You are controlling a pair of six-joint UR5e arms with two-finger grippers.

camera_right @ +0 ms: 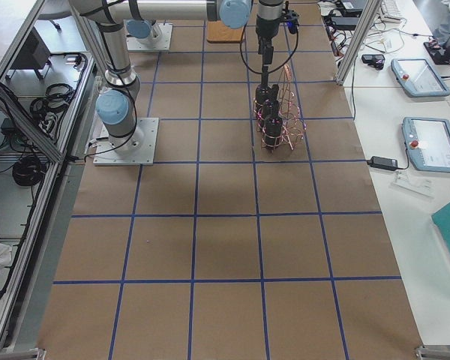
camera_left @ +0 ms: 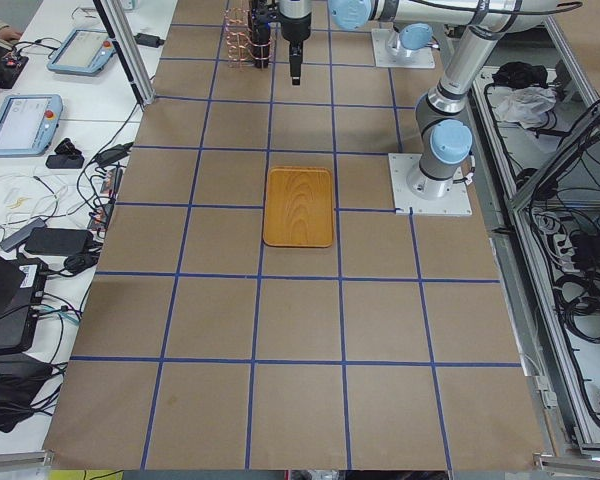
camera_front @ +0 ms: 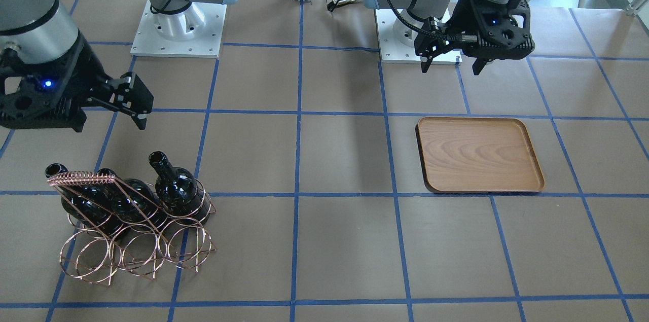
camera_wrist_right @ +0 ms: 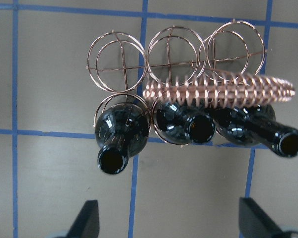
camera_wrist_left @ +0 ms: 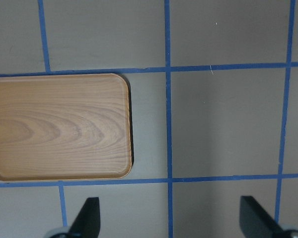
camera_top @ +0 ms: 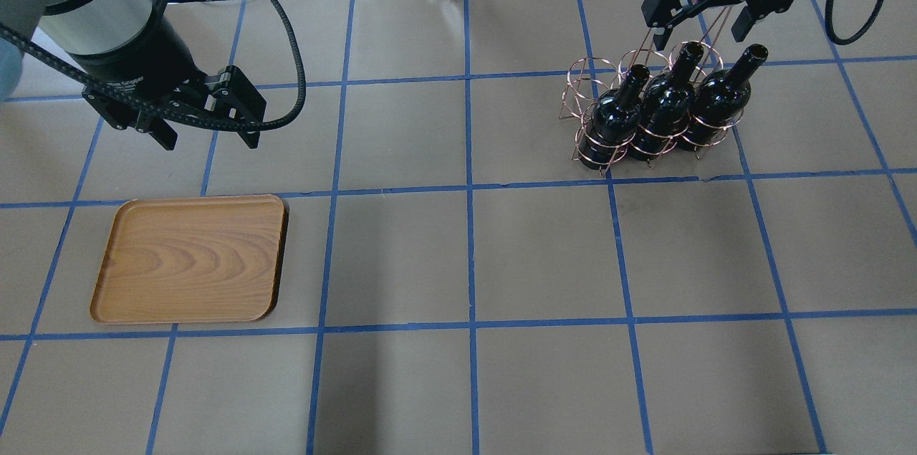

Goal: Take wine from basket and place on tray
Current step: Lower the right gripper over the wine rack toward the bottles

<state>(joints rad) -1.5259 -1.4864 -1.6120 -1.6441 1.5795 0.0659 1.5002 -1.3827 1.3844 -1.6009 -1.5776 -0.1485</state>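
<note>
My right gripper should lift the wine bottle out of the basket for the tray [camera_front: 479, 154] next. It should grab the middle wine bottle by its neck [camera_front: 106, 173] to do that.
Three near-black wine bottles [camera_top: 666, 107] stand upright in the copper wire basket [camera_top: 584, 79] on the table's right half. They also show in the front view [camera_front: 175, 185] and the right wrist view [camera_wrist_right: 119, 136]. My right gripper [camera_top: 723, 11] hangs open and empty above the basket and touches nothing. The brown wooden tray [camera_top: 190, 258] lies bare on the left half. My left gripper [camera_top: 208, 136] is open and empty in the air beside the tray's far edge.
The basket's coiled handle bar [camera_wrist_right: 218, 89] runs over the bottle necks. Its second row of hoops [camera_wrist_right: 174, 49] holds nothing. Brown paper with blue tape lines [camera_top: 469, 186] covers the table. Both arm bases [camera_front: 177, 23] stand at the robot's side.
</note>
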